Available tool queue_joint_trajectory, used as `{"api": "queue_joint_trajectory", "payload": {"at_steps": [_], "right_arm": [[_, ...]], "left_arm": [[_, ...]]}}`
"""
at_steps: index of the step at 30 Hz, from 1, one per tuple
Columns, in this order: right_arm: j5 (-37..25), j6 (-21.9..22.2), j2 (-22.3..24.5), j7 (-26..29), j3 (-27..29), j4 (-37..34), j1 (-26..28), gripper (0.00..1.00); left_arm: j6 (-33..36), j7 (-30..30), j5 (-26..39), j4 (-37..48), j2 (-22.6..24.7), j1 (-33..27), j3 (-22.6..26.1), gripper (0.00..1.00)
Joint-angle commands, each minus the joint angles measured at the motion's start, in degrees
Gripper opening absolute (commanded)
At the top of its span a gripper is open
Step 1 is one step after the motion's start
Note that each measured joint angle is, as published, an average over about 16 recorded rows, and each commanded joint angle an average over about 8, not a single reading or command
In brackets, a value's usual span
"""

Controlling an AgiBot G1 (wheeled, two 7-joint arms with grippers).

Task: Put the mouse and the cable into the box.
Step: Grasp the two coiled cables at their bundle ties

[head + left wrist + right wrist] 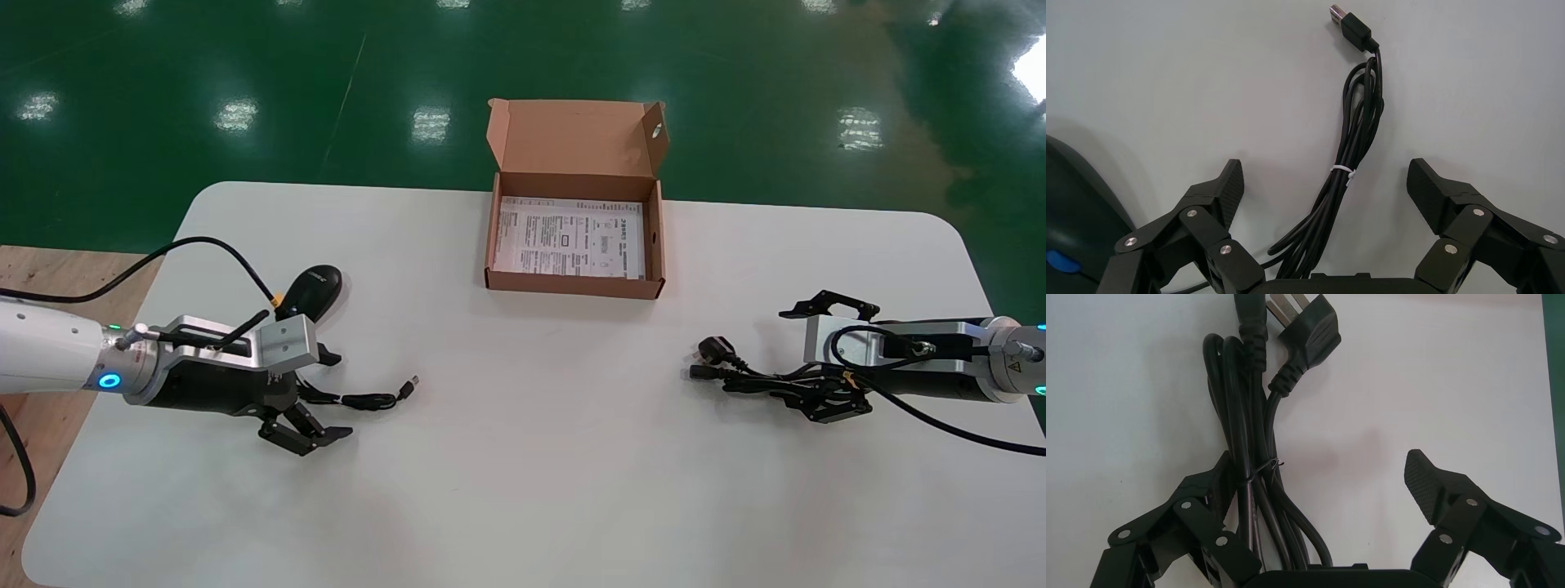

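Observation:
I should pack the cable into the box. I need to grip the mouse's bundled USB cable by its white tie (1343,170) next with my left gripper.
A black mouse (315,287) lies on the white table at the left, and its edge shows in the left wrist view (1076,208). Its thin cord (368,399), bundled with a white tie, ends in a USB plug (1350,26). My left gripper (335,394) is open, low over the table, and the cord bundle (1340,184) runs between its fingers untouched. At the right lies a black power cable (739,374) with a three-pin plug (1312,334). My right gripper (794,358) is open around the cable (1248,416), which rests against one finger (1202,496).
An open cardboard box (572,286) stands at the table's far middle, lid raised at the back, with a printed leaflet (569,238) lying flat inside. White table (523,474) stretches between the arms. Green floor lies beyond, and a wooden surface (49,269) is at the left.

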Motion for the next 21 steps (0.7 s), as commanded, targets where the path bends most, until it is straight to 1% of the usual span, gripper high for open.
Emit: {"api": "queue_joint_trajectory", "payload": {"at_steps": [1, 21], "right_arm": [[0.0, 0.0, 0.0, 0.0, 0.0, -0.2, 0.1, 0.0], [0.2, -0.4, 0.3, 0.1, 0.1, 1.2, -0.4, 0.0]], "left_arm": [[-0.1, 0.1, 0.1, 0.2, 0.1, 0.0, 0.0, 0.0], [0.4, -0.7, -0.4, -1.2, -0.4, 0.1, -0.2, 0.0]]}}
